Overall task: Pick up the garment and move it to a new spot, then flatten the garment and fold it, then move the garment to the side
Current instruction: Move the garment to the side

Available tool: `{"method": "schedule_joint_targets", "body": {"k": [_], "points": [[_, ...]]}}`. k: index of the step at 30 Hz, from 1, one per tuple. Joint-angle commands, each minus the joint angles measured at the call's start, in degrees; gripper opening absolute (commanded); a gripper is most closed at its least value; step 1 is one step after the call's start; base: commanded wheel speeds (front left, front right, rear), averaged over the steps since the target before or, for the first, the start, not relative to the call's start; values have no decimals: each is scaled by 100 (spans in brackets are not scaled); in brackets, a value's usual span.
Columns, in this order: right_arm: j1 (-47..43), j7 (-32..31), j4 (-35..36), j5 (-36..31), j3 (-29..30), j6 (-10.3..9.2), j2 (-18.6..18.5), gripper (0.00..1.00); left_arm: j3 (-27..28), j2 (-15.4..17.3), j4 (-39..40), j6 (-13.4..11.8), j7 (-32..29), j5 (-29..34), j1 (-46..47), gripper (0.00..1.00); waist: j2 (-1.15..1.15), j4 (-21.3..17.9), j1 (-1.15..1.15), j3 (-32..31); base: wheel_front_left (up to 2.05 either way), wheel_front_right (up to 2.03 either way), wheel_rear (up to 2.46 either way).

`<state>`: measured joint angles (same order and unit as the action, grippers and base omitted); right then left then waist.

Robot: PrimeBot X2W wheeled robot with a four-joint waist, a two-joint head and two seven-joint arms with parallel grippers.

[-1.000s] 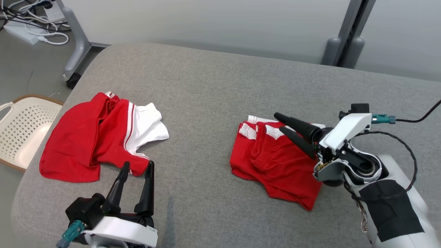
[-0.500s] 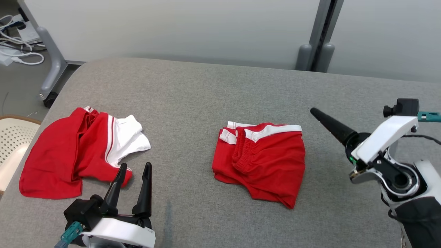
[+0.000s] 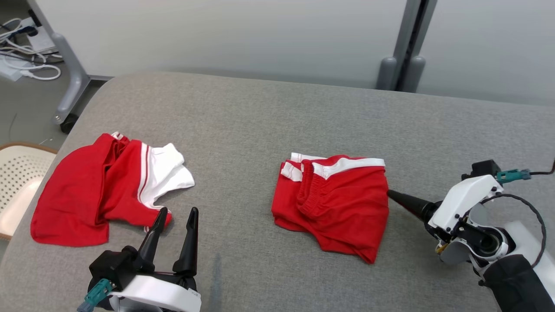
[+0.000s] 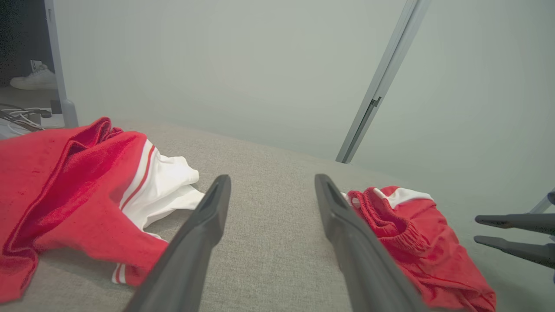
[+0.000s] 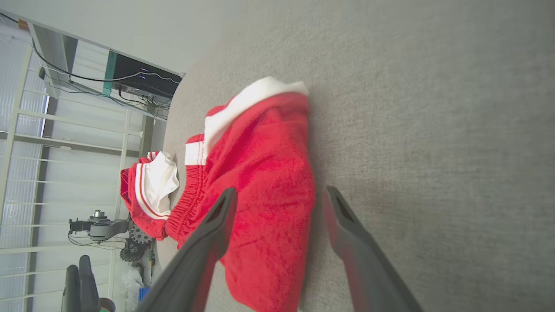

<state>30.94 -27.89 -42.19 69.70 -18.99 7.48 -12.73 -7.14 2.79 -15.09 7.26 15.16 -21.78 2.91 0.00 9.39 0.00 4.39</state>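
The robot's right gripper next needs to grab the shorts [image 3: 334, 203] by the rounded fold [image 3: 385, 196] opposite the waistband, because the rest of the soft layers lie flat.
Folded red shorts [image 3: 334, 203] with white trim lie mid-table, also seen in the left wrist view [image 4: 416, 247] and the right wrist view [image 5: 260, 182]. My right gripper [image 3: 390, 194] is open at their right edge, low over the table. In its own view [image 5: 281, 193] one finger is over the red cloth and the other over bare table. A second red and white garment [image 3: 99, 186] lies loosely spread at the left [image 4: 65, 182]. My left gripper [image 3: 178, 211] stands open just in front of that garment's near hem, holding nothing [image 4: 272, 177].
The grey padded table [image 3: 260, 117] has bare room between the two garments and behind them. A white perforated basket [image 3: 17, 182] sits off the table's left edge. A wheeled stand leg [image 3: 69, 86] and cables are on the floor at back left.
The head view has shifted. My right gripper left its place over the shorts, swung out to the right, then came down to their right edge. The left gripper stayed put.
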Motion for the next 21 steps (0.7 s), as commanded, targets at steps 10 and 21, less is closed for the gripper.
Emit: {"method": "schedule_joint_targets", "body": {"k": [10, 21], "points": [[741, -1398, -1443, 382, 60, 4, 147, 100, -54, 21, 16, 29, 12, -112, 88, 100, 0, 430, 0, 151, 0, 0, 0], [1008, -1430, -1607, 463, 87, 4, 227, 0, -2, 21, 20, -12, 12, -170, 120, 100, 0, 482, 0, 229, 0, 0, 0]]}}
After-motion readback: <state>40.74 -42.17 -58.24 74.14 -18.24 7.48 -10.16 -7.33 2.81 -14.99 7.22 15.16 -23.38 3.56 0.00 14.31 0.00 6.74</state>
